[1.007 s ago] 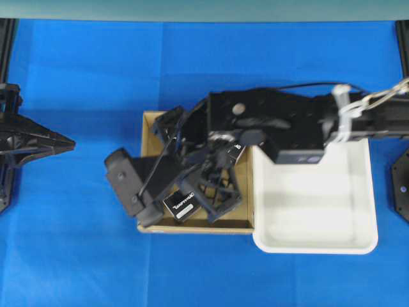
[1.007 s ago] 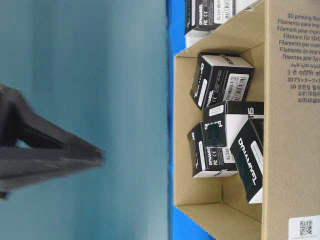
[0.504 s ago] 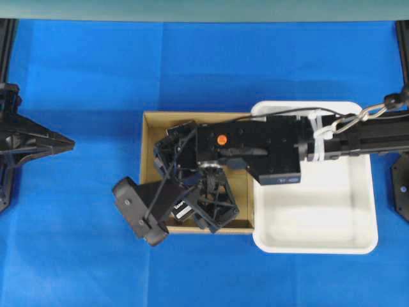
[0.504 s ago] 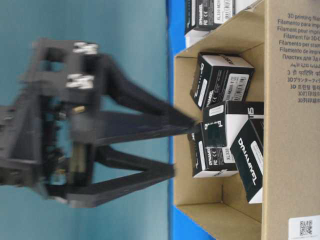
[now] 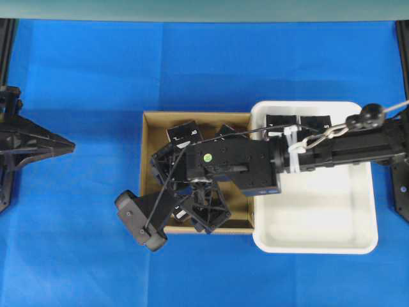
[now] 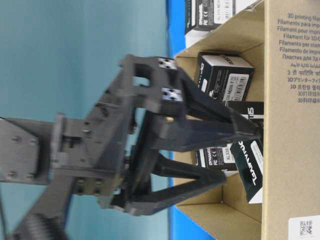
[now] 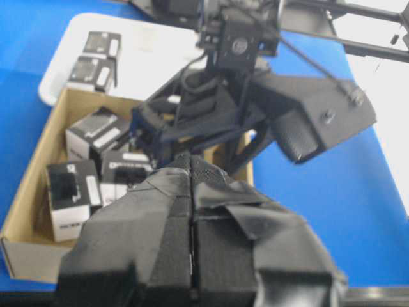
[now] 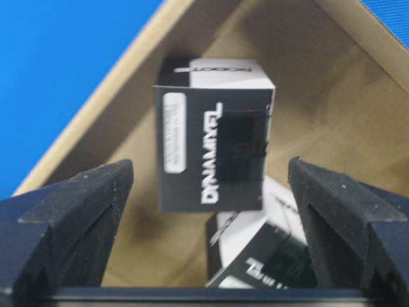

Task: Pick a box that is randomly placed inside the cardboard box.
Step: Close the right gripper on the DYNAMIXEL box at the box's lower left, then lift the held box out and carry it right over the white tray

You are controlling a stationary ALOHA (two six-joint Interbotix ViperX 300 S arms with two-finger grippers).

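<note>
The upright black box is still below my right gripper's fingers, so my right gripper needs to go lower before it closes on the box.
The brown cardboard box [image 5: 147,128] holds several black boxes with white lettering. My right gripper [image 5: 198,208] reaches down into it, open wide with nothing gripped. In the right wrist view one upright box [image 8: 214,150] stands ahead of the right gripper [image 8: 209,169], between the lines of its spread fingers [image 8: 96,204] and apart from both; a second box [image 8: 268,262] lies tilted below it. From table level the right gripper [image 6: 241,154] has its fingertips among the boxes [image 6: 222,75]. My left gripper [image 5: 61,146] rests shut and empty at the table's left edge.
A white plastic tray [image 5: 319,224] adjoins the cardboard box on its right, with two black boxes [image 5: 281,120] at its far edge. The right arm [image 5: 332,148] lies across the tray. Blue cloth [image 5: 83,243] covers the table around both containers.
The right gripper stayed wide open and dropped lower into the cardboard box, its fingertips now among the boxes. The left arm has not moved.
</note>
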